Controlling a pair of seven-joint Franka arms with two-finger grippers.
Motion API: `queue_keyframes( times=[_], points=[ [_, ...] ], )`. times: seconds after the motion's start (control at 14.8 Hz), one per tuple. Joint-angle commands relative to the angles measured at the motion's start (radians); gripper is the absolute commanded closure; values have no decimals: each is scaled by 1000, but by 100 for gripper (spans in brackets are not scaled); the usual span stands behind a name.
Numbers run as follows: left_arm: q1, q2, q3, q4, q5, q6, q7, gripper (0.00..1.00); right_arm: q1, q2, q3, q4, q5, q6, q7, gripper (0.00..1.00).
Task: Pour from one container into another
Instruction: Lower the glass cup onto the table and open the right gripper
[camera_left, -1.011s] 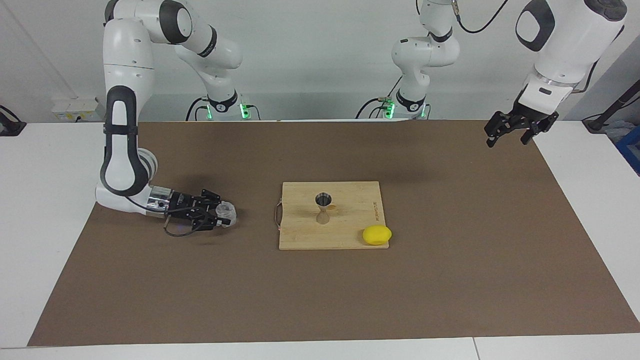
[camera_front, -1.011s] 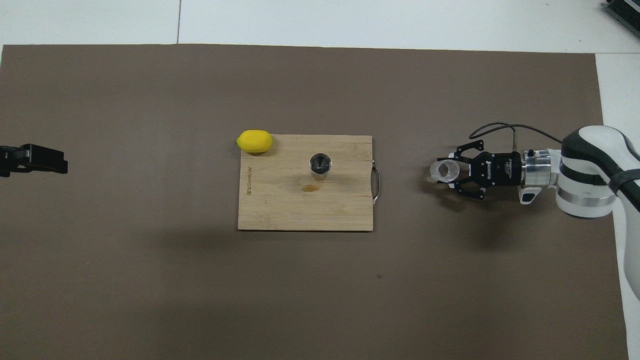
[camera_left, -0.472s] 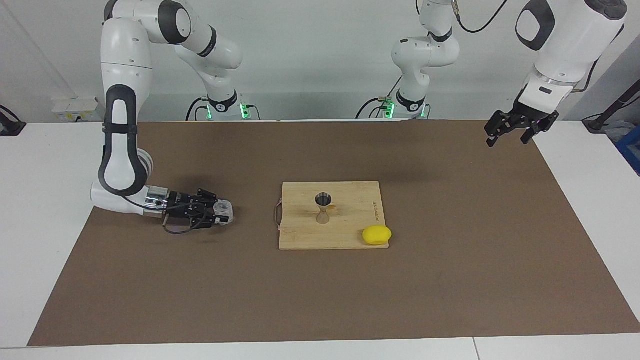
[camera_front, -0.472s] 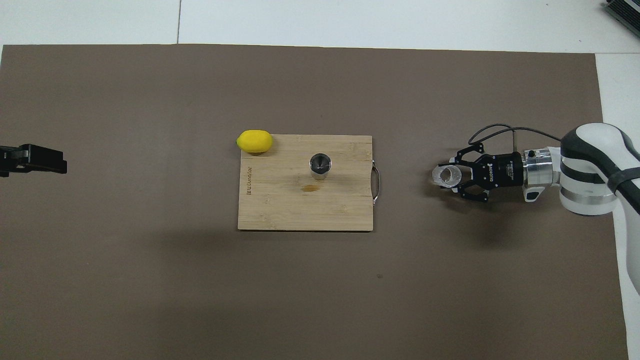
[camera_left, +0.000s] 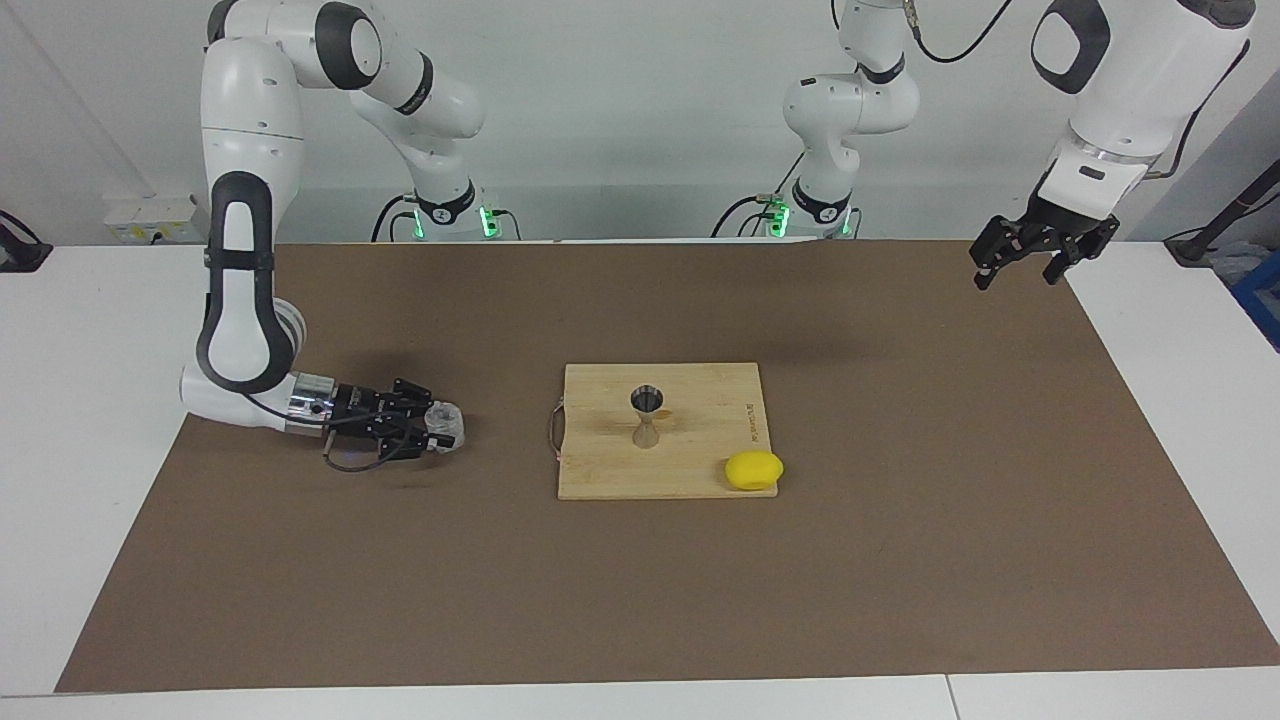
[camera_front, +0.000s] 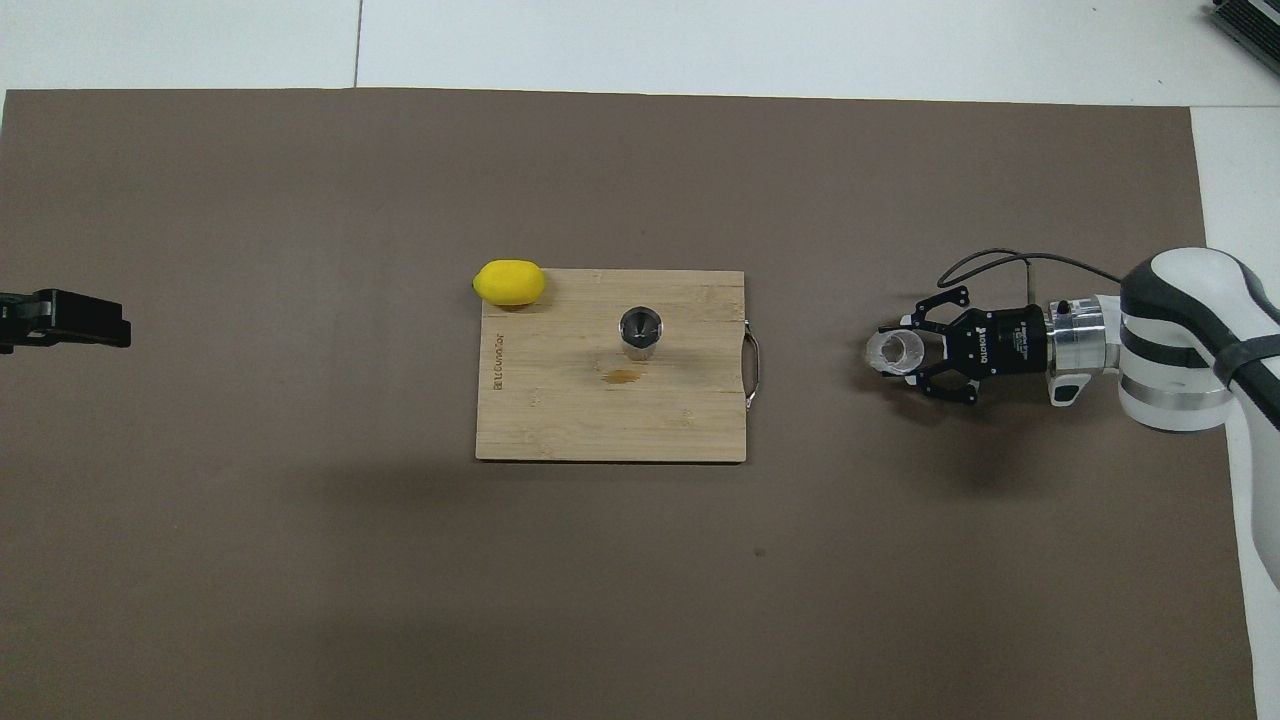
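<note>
My right gripper should open now, because it is holding the clear glass tumbler upright with its base at the brown mat, so the tumbler would stay standing.
The clear glass tumbler (camera_left: 446, 424) (camera_front: 896, 351) sits low at the mat toward the right arm's end of the table, its mouth facing up. My right gripper (camera_left: 441, 428) (camera_front: 893, 353) lies level along the mat, shut on the tumbler from the side. I cannot tell whether the glass rests on the mat. The silvery hourglass jigger (camera_left: 647, 414) (camera_front: 640, 331) stands upright in the middle of the wooden cutting board (camera_left: 600, 470) (camera_front: 560, 420). My left gripper (camera_left: 1019, 271) (camera_front: 62, 320) hangs open in the air over the mat's edge at the left arm's end.
A yellow lemon (camera_left: 754, 470) (camera_front: 510, 282) lies on the board's corner farthest from the robots, toward the left arm's end. A small brownish spot (camera_front: 622, 377) marks the board beside the jigger. A brown mat (camera_left: 900, 560) covers the table.
My right gripper has drawn back slightly toward the right arm's end of the table with the tumbler in it. My left gripper has risen a little.
</note>
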Motion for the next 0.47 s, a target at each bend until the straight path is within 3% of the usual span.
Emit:
queue_keyframes(
  times=[0.0, 0.2, 0.27, 0.34, 0.4],
  points=[
    [-1, -9, 0, 3, 9, -16, -9, 0, -9, 9, 10, 5, -16, 17, 12, 100],
    [-2, -9, 0, 6, 9, -19, -11, 0, -3, 23, 10, 5, -30, 29, 7, 100],
    [-2, -9, 0, 8, 9, -19, -11, 0, -3, 23, 10, 5, -33, 29, 6, 79],
    [-5, -9, 2, 8, 9, -19, -13, 0, 0, 23, 10, 5, -35, 31, 16, 28],
    [-6, -9, 0, 8, 9, -21, -13, 0, 4, 23, 10, 7, -36, 28, 15, 0]
  ],
)
